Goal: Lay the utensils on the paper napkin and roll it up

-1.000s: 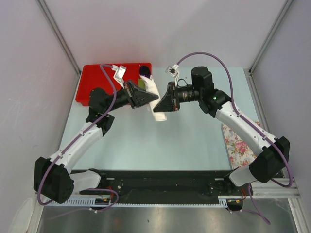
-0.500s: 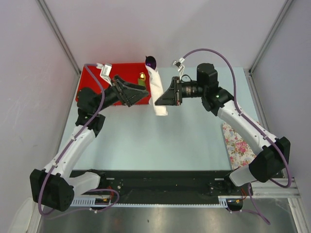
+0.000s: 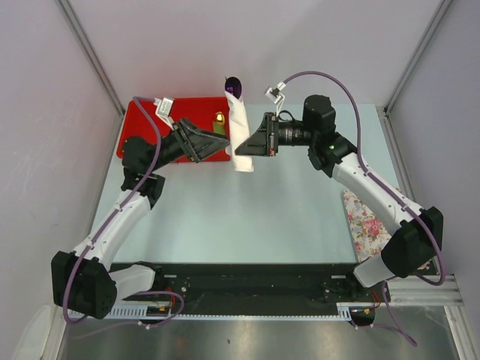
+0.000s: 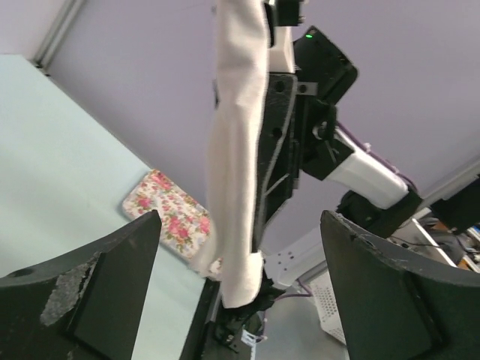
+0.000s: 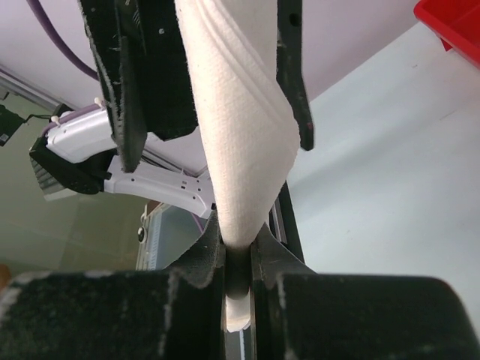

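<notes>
The rolled napkin's lower part (image 4: 234, 229) will be pinched next by my left gripper from the tray side, to take the roll over and lay it there.
The paper napkin (image 3: 240, 139) is rolled into a white tube and held off the table, standing nearly upright. My right gripper (image 3: 250, 144) is shut on its lower part; the right wrist view shows both pads pinching the roll (image 5: 240, 127). A purple spoon bowl (image 3: 233, 84) pokes out of the top end. The knife is hidden. My left gripper (image 3: 217, 146) stands open just left of the roll, its fingers (image 4: 112, 285) wide on either side of the napkin (image 4: 236, 172) without touching it.
A red tray (image 3: 142, 127) lies at the back left, with a green piece with a gold tip (image 3: 219, 120) in it, right behind the left gripper. A flower-printed cloth (image 3: 371, 221) lies at the right edge of the pale table.
My left gripper has opened, let go of the roll and pulled back to the left. My right gripper has carried the roll a little farther back and stood it more upright.
</notes>
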You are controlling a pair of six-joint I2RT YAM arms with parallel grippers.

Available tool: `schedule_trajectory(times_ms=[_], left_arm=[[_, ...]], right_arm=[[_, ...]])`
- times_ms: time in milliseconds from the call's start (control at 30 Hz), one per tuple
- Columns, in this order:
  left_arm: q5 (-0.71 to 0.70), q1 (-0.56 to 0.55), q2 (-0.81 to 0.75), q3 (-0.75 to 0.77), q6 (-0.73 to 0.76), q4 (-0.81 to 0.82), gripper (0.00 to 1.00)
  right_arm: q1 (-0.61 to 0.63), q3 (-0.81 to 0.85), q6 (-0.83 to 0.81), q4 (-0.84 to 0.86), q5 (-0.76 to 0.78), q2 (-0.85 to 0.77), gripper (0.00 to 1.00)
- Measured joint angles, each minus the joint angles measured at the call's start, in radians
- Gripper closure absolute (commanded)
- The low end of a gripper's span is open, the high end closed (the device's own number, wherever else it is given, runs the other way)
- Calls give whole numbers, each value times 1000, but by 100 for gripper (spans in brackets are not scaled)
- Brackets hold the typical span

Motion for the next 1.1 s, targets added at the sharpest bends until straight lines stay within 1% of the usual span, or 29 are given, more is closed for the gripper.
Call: schedule_trajectory(times_ms=[100,167,333,400,467,500,567,600,633,667,733,833,867,967,1100], left_arm=[[2,-18,12,-3,-48,60,12],[1,-36,20,-3,-64,77,12],[-35,-60,37,-3,-77,42,11],[-53,-63,48,-3,-83,35,13],[-63,-64,59,-8,-96,36,17],[-68,-66,63,-12,-104,37,24],[-71,-70,69,-23,-122,40,32],[-74,-72,71,-27,-129,44,38],[-77,-74,72,-31,-134,46,41],[-78,-75,72,-31,-142,48,46],[-79,-76,72,-31,-155,62,50],[-80,-77,72,-31,-160,76,60],[-82,-77,72,-31,-163,77,66],[-89,-76,72,-31,-162,64,72],[-104,-76,72,-31,-162,62,76]], right_arm=[[4,3,13,14,5,15,100],[9,3,19,19,8,23,100],[19,3,38,37,10,29,100],[21,3,40,44,10,29,100],[22,3,42,47,10,29,100],[23,3,40,47,11,29,100],[24,3,35,44,16,29,100],[24,3,30,42,20,29,100],[24,3,23,37,24,30,100],[24,3,16,30,29,30,100],[24,3,3,16,43,31,100],[24,3,-11,-3,63,34,100],[25,3,-14,-8,70,35,100],[26,6,-21,-13,79,37,100],[29,15,-28,-17,92,37,100]])
